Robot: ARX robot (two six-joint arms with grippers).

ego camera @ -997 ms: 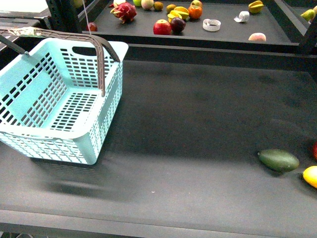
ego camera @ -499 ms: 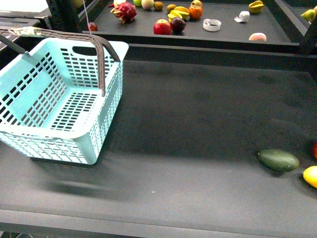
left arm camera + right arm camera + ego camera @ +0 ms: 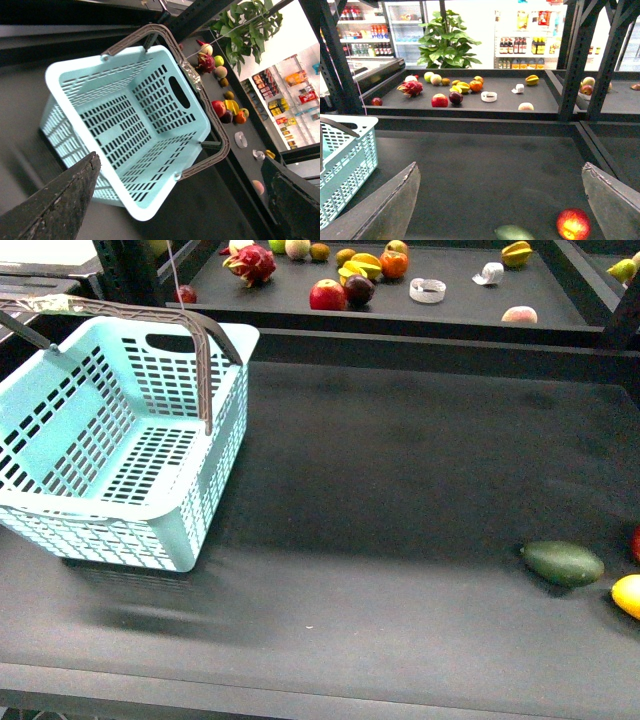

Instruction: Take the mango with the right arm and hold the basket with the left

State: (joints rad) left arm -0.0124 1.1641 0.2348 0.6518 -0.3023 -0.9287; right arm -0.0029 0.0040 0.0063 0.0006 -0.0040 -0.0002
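Note:
Next, my left gripper grabs the basket's narrow grey-brown swing handle to hold the basket, since the open tub spreads far wider than my fingers.
The pale blue basket (image 3: 120,430) stands empty at the table's left, its grey-brown handle (image 3: 205,350) raised. The yellow mango (image 3: 628,595) lies at the far right edge, cut off by the frame, next to a dark green oval fruit (image 3: 563,563). Neither gripper shows in the front view. In the left wrist view my left gripper (image 3: 179,160) is open and empty above the basket (image 3: 165,102), apart from it. In the right wrist view my right gripper (image 3: 500,165) is open and empty above the table; the mango is out of that view.
The green fruit (image 3: 514,233) and a red-yellow apple (image 3: 573,224) lie below my right gripper. A raised back shelf (image 3: 400,315) holds several fruits, behind a dark rail. A black post (image 3: 575,60) stands at the right.

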